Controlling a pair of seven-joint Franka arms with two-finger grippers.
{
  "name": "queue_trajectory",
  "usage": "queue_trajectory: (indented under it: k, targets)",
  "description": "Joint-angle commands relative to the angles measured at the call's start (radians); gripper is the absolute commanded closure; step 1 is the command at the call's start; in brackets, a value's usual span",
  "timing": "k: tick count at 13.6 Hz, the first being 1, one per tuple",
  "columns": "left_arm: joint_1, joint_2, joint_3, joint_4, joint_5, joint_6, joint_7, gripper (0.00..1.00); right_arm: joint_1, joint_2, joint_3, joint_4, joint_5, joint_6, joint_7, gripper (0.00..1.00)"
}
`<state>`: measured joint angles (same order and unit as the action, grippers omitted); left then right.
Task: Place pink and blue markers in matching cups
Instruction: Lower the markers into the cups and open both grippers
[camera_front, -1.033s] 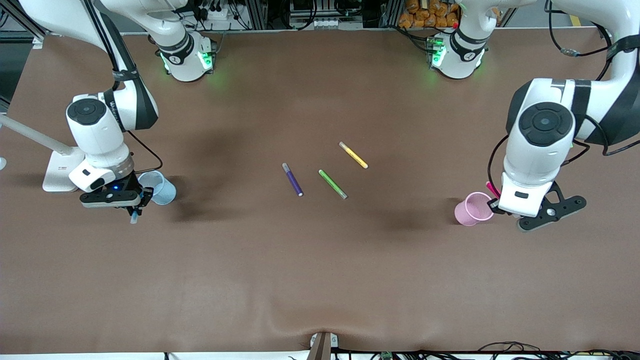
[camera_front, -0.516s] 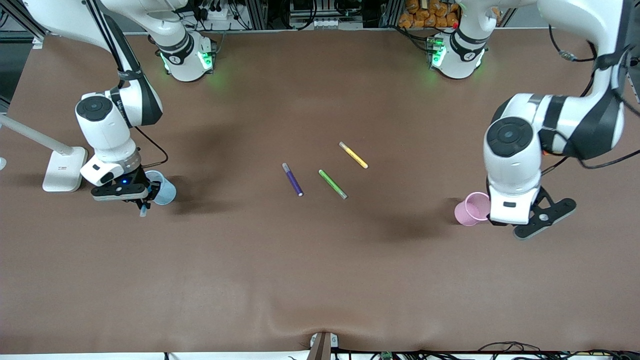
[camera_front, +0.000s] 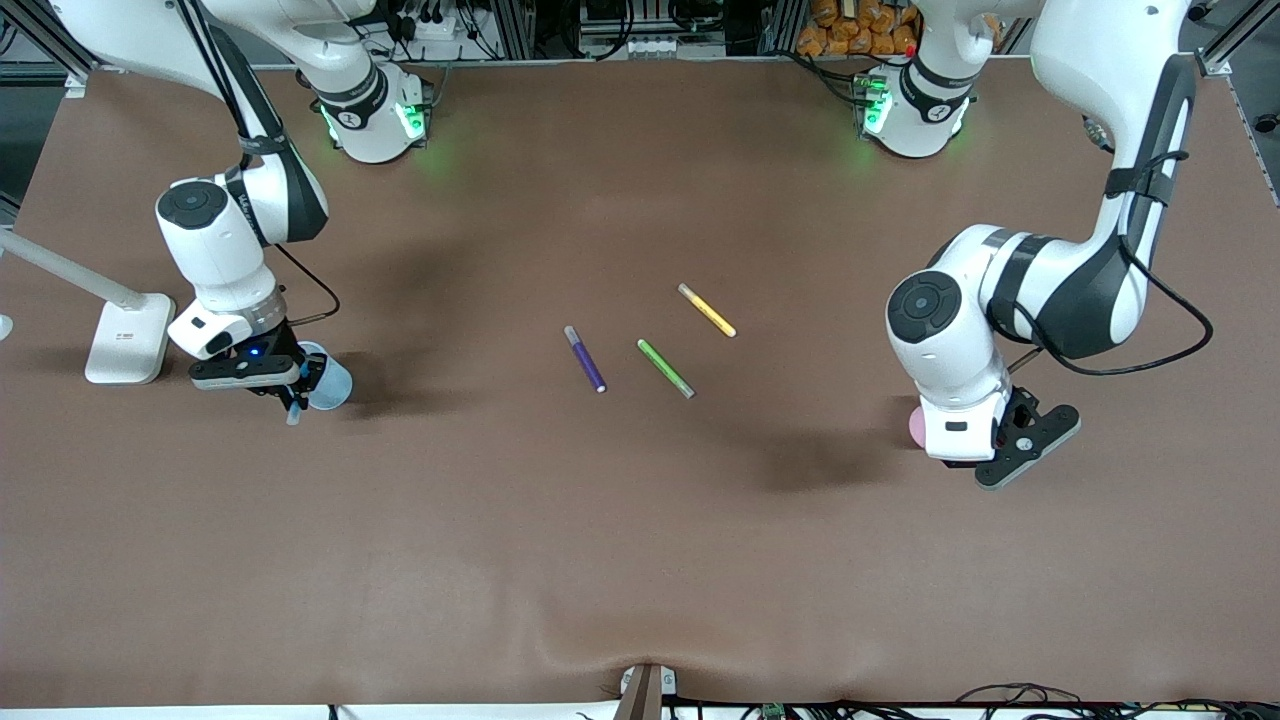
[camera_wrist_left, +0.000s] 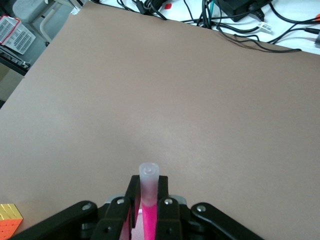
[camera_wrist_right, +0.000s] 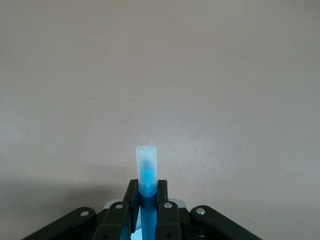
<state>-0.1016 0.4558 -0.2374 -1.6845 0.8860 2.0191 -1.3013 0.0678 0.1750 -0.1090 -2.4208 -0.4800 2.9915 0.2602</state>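
The pink marker is hanging above the pink cup (camera_front: 914, 426). My left gripper should move the marker lower before it lets go.
My right gripper (camera_front: 290, 388) is shut on the blue marker (camera_front: 292, 412), held upright with its greyish end up (camera_wrist_right: 146, 167), at the rim of the pale blue cup (camera_front: 328, 380). In the right wrist view the right gripper (camera_wrist_right: 147, 190) clamps the marker's blue shaft. My left gripper (camera_front: 985, 450) is shut on the pink marker (camera_wrist_left: 149, 200), upright with its paler end up, over the pink cup (camera_front: 914, 426). Only a sliver of that cup shows beside the wrist. In the left wrist view the left gripper (camera_wrist_left: 148, 187) pinches the pen.
A dark purple pen (camera_front: 585, 358), a green pen (camera_front: 665, 368) and a yellow pen (camera_front: 707, 310) lie mid-table. A white stand base (camera_front: 125, 350) sits at the right arm's end of the table, near the blue cup.
My left arm has swung toward the table's middle with the pink marker and now covers most of the pink cup. My right gripper has shifted closer to the blue cup with the blue marker.
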Motion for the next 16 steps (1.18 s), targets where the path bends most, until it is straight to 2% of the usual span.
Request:
queue_trajectory:
  k: [1, 2, 3, 6, 9, 10, 13, 16]
  targets:
    - [0.0, 0.02, -0.002, -0.023, 0.091, -0.023, -0.103, 1.0, -0.028, -0.04, 0.017, -0.026, -0.029, 0.003, 0.022, 0.57]
    - [0.0, 0.029, -0.003, -0.035, 0.132, -0.046, -0.136, 1.0, -0.028, -0.04, 0.017, -0.023, -0.028, -0.006, 0.022, 0.09]
    - [-0.009, 0.04, -0.003, -0.038, 0.149, -0.069, -0.145, 1.0, -0.029, -0.04, 0.018, -0.017, -0.025, -0.019, 0.022, 0.0]
    - [-0.021, 0.047, -0.005, -0.038, 0.149, -0.118, -0.164, 1.0, -0.029, -0.037, 0.02, 0.011, -0.019, -0.023, 0.039, 0.0]
    - [-0.026, 0.05, -0.005, -0.038, 0.136, -0.134, -0.173, 1.0, -0.02, -0.023, 0.026, 0.129, 0.001, -0.165, 0.044, 0.0]
    - [-0.027, 0.055, -0.006, -0.038, 0.136, -0.141, -0.202, 1.0, -0.007, -0.009, 0.028, 0.178, 0.05, -0.234, 0.044, 0.0]
    - [-0.044, 0.086, -0.005, -0.034, 0.136, -0.151, -0.265, 1.0, 0.073, 0.021, 0.026, 0.377, 0.306, -0.513, 0.033, 0.0]
    - [-0.043, 0.086, -0.006, -0.03, 0.133, -0.152, -0.266, 1.0, 0.098, 0.076, 0.026, 0.624, 0.395, -0.841, 0.03, 0.0]
